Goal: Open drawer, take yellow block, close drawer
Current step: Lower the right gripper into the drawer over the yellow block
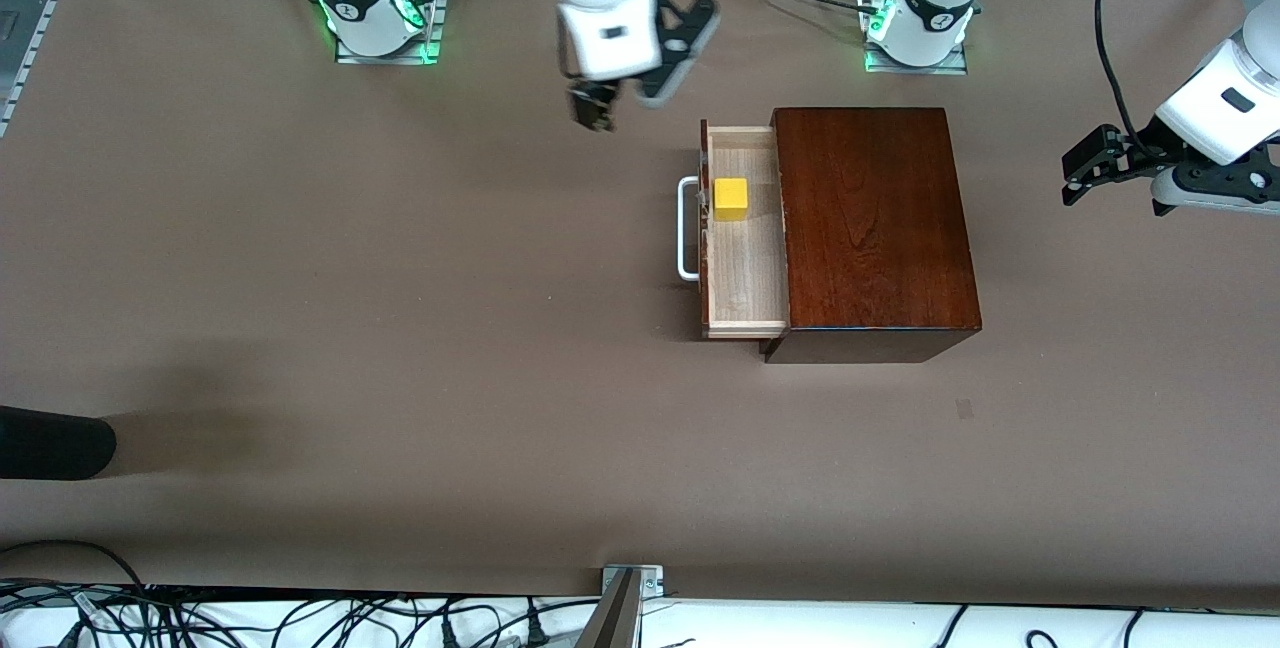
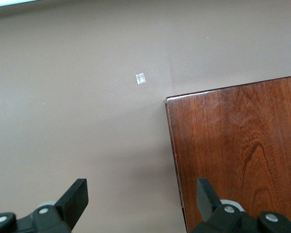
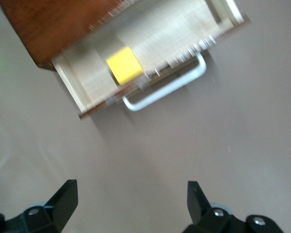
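Note:
Next, the right gripper grabs the yellow block by its opposite sides, to take the block out of the open drawer.
The mahogany box stands mid-table. Its drawer is pulled open toward the right arm's end, white bar handle outward. The yellow block sits in the drawer close to the drawer front. My right gripper is open and empty, over bare table a little off the handle toward the right arm's end. Its wrist view shows the drawer, the block and the open gripper. My left gripper is open and empty, waiting off the box's closed end; its wrist view shows the gripper and the box's corner.
A black object juts in at the right arm's end of the table, near the front camera. A small square mark lies on the brown table cover nearer the camera than the box. Cables run along the near table edge.

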`<action>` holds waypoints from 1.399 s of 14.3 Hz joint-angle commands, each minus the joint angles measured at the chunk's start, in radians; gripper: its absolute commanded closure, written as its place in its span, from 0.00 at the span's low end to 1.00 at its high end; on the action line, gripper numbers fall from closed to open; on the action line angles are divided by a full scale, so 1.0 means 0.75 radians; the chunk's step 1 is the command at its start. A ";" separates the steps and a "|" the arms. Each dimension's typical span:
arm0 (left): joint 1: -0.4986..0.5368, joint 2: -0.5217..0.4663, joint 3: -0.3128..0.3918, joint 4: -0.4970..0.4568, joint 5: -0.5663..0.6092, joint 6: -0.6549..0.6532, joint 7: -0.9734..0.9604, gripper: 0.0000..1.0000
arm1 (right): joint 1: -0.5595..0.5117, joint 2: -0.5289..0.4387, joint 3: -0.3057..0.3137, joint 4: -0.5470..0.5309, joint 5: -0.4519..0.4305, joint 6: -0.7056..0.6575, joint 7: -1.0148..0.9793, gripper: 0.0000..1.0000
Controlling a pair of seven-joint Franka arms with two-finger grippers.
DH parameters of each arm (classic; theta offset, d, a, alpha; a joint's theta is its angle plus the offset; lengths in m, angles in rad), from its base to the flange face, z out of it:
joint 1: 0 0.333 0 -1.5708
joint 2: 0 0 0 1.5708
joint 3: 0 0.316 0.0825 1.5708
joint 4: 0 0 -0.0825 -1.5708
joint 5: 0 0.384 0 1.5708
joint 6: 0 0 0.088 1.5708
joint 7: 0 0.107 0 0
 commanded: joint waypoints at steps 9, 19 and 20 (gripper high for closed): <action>-0.003 -0.015 -0.002 0.005 -0.022 -0.014 0.008 0.00 | 0.213 0.423 -0.013 0.264 -0.256 0.187 -0.290 0.00; -0.005 -0.015 -0.014 0.007 -0.020 -0.014 0.006 0.00 | 0.227 0.542 -0.022 0.264 -0.305 0.404 -0.345 0.00; -0.005 -0.015 -0.014 0.007 -0.020 -0.016 0.002 0.00 | 0.227 0.550 -0.022 0.264 -0.305 0.404 -0.353 0.00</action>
